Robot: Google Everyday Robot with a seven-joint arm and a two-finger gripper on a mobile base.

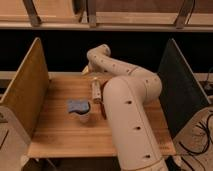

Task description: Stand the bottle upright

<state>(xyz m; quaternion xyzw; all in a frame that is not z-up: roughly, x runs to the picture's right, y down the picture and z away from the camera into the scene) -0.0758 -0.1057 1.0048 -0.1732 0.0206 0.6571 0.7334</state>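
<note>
The gripper should next stand the bottle upright on its base, so it should grab the bottle by its neck end.
The bottle (pixel 95 91), slim and cream-white, lies on the wooden table (pixel 55 130) with its length running front to back, just left of my arm. My gripper (pixel 88 71) hangs at the back of the table, just beyond the bottle's far end, open and with nothing in it. The arm's thick white links (pixel 127 115) fill the middle of the view and hide the table's right half.
A white cup with a blue-grey top (pixel 79 108) stands left of the bottle toward the front. A sliver of a red bowl (pixel 102 109) shows at the arm's edge. A tan side panel (pixel 25 85) and a dark one (pixel 180 85) wall the table.
</note>
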